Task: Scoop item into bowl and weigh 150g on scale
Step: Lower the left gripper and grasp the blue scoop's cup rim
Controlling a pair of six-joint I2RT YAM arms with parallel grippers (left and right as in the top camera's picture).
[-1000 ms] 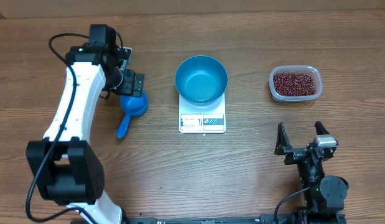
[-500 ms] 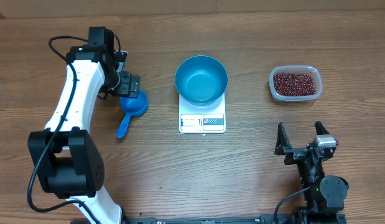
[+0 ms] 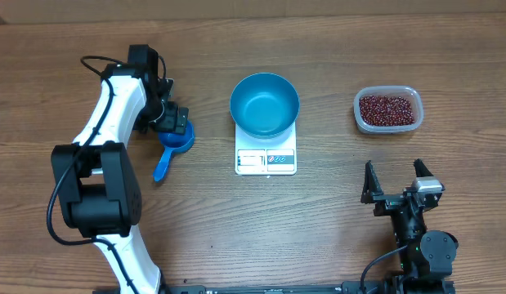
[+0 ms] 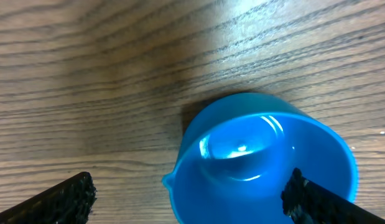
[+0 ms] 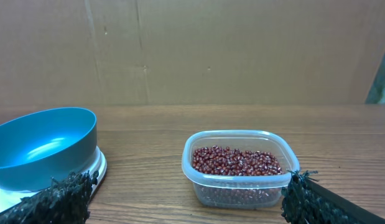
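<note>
I should reach the blue scoop (image 3: 169, 147) with my left gripper and grab the rim of the scoop's cup. The scoop's handle then stays free, so I can hand the scoop over to my right gripper.
The deep blue bowl (image 3: 264, 104) stands empty on the white scale (image 3: 266, 160) at mid-table. The item, dark red-brown beans (image 3: 388, 109), fills a clear tub (image 3: 360, 122) at the right. A small blue scoop (image 3: 169, 147) lies left of the scale. My left gripper (image 3: 172, 122) hovers open just over its cup. In the left wrist view the left wall of the scoop's cup (image 4: 260, 168) sits between the spread fingers of the left gripper (image 4: 189, 190), untouched. My right gripper (image 3: 395, 181) rests open near the front edge, facing the beans (image 5: 237, 160) and the bowl (image 5: 43, 146).
The scoop's handle (image 3: 160, 167) points toward the front left. A cardboard wall (image 5: 192, 50) stands behind the table's far edge. Bare wood lies between the scale and the tub.
My left arm has swung in, bringing its gripper down and slightly toward the front, over the scoop's cup. The right arm, bowl, scale and tub have not moved.
</note>
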